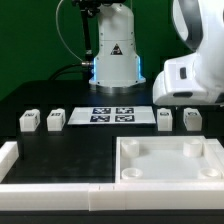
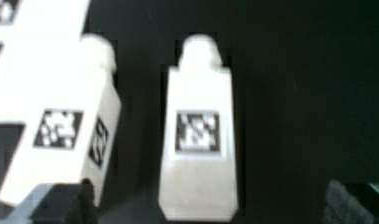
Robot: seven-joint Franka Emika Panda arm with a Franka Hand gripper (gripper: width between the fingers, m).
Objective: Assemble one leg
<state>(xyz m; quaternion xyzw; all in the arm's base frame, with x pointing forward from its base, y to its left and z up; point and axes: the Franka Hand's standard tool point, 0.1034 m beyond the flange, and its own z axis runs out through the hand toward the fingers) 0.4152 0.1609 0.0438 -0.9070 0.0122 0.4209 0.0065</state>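
Observation:
I should next use my gripper to grab the white leg by its tagged body (image 1: pixel 192 120) (image 2: pixel 198 140), so the leg's narrow end stays free to go into the tabletop.
Four small white legs with marker tags stand in a row on the black table: two on the exterior view's left (image 1: pixel 28 121) (image 1: pixel 56 119) and two on its right (image 1: pixel 165 119) (image 1: pixel 190 119). My gripper (image 1: pixel 182 104) hangs just above the right pair. In the wrist view one leg (image 2: pixel 204 130) lies between my fingers, and its neighbour (image 2: pixel 61 120) lies beside it. My gripper (image 2: pixel 212 205) is open: both dark fingertips (image 2: pixel 61 205) stand apart from the leg and neither touches it. The large white tabletop (image 1: pixel 170 178) lies in front of the right pair.
The marker board (image 1: pixel 110 113) lies between the two pairs of legs. A white rail (image 1: pixel 50 190) runs along the table's front and its left side. The robot base (image 1: pixel 113 55) stands behind the marker board.

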